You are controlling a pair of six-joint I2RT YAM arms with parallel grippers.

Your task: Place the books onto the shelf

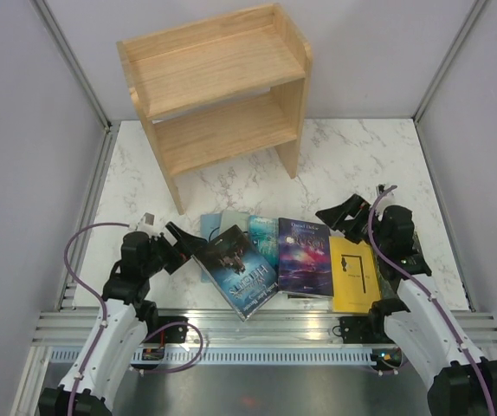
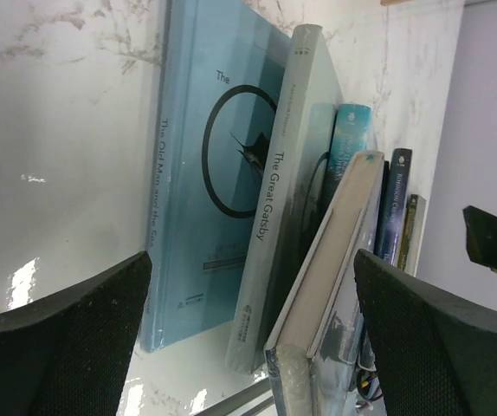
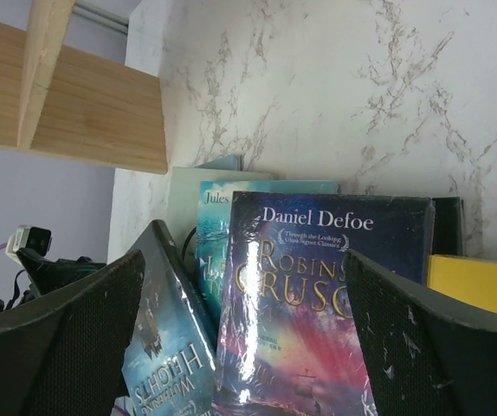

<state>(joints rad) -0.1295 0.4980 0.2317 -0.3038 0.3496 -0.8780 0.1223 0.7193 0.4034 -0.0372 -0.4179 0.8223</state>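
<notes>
My left gripper picks up the dark blue book by its cream page edge (image 1: 217, 286) (image 2: 328, 250) next, which leaves the opposite edge free for my right gripper.
Several books lie overlapped near the table's front edge. A dark blue "Wuthering Heights" (image 1: 235, 270) leans at the left, "Robinson Crusoe" (image 1: 305, 257) lies in the middle and a yellow book (image 1: 353, 274) at the right. A teal one (image 1: 263, 232) and a pale blue one (image 1: 211, 227) are behind them. The wooden shelf (image 1: 218, 95) stands at the back with both tiers bare. My left gripper (image 1: 182, 245) is open just left of the pile. Its wrist view shows the pale blue book (image 2: 205, 173) and the "Great Gatsby" spine (image 2: 274, 199). My right gripper (image 1: 333, 217) hangs open above "Robinson Crusoe" (image 3: 318, 295), holding nothing.
Grey walls close in the marble table (image 1: 361, 156) on three sides. A metal rail (image 1: 257, 329) runs along the front edge between the arm bases. The shelf's side panel (image 3: 84, 113) shows in the upper left of the right wrist view.
</notes>
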